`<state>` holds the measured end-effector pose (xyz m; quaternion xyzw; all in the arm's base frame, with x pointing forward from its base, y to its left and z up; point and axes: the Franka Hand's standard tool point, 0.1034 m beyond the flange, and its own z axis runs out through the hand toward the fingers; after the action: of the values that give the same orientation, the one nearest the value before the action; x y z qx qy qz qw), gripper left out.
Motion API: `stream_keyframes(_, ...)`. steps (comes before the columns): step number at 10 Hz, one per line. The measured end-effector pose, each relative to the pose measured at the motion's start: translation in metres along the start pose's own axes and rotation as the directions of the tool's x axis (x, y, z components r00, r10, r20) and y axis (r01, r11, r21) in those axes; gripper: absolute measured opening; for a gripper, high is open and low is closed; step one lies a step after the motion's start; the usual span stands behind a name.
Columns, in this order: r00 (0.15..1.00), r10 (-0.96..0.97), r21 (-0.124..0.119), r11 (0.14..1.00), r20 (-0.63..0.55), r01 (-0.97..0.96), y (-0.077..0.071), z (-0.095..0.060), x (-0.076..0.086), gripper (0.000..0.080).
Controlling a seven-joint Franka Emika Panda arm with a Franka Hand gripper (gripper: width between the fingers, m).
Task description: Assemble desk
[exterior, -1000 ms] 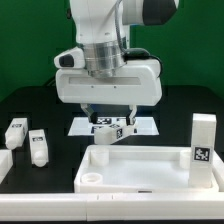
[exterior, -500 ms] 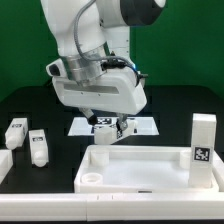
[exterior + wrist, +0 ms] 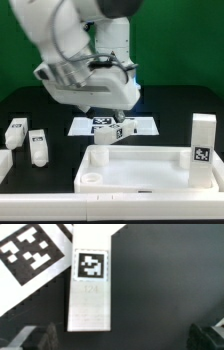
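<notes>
My gripper will next grab the white leg block (image 3: 88,300) by its plain flat end (image 3: 90,322) to stand the block upright on the desk top.
The desk top (image 3: 140,166), a white rimmed tray, lies at the front of the black table. One white leg block (image 3: 114,132) lies mostly on the black table, at the marker board's edge (image 3: 146,126). My gripper (image 3: 110,117) hangs open just above it. In the wrist view the same leg block (image 3: 88,300) is a long white bar with a square tag, its end lying close to my gripper (image 3: 120,339). The two dark fingers (image 3: 30,338) stand wide apart with nothing between them. Another leg (image 3: 203,140) stands upright at the exterior view's right. Two more legs (image 3: 38,146) lie at its left.
A marker board corner (image 3: 28,252) with black tag print shows beside the leg in the wrist view. The arm's white body leans over the table's back left in the exterior view. A green wall closes the back.
The arm has tilted and swung toward the exterior view's left over the last second. The gripper has stayed open above the leg block at the marker board's edge.
</notes>
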<state>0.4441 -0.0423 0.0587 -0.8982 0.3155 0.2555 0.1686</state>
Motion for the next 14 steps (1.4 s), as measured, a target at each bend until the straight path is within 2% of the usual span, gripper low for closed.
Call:
stream_keyframes(3,0.984,-0.007,0.007,1.0,0.175,0.005,0.003,0.004,0.002,0.0648)
stream_keyframes(5,0.98,0.0,0.006,1.0,0.199,-0.001,0.003,0.01,0.003,0.0648)
stream_keyframes(6,0.968,0.033,0.024,0.999,0.247,-0.04,0.007,0.024,-0.002,0.0648)
stream_keyframes(7,0.954,0.054,0.019,0.998,0.294,-0.063,0.012,0.028,0.0,0.0648)
stream_keyframes(11,0.95,0.053,0.018,0.998,0.309,-0.062,0.011,0.028,0.003,0.0648)
stream_keyframes(13,0.919,0.1,0.04,0.991,0.381,-0.124,0.02,0.036,0.003,0.0648)
stream_keyframes(14,0.904,0.116,0.031,0.99,0.411,-0.141,0.022,0.04,0.005,0.0648)
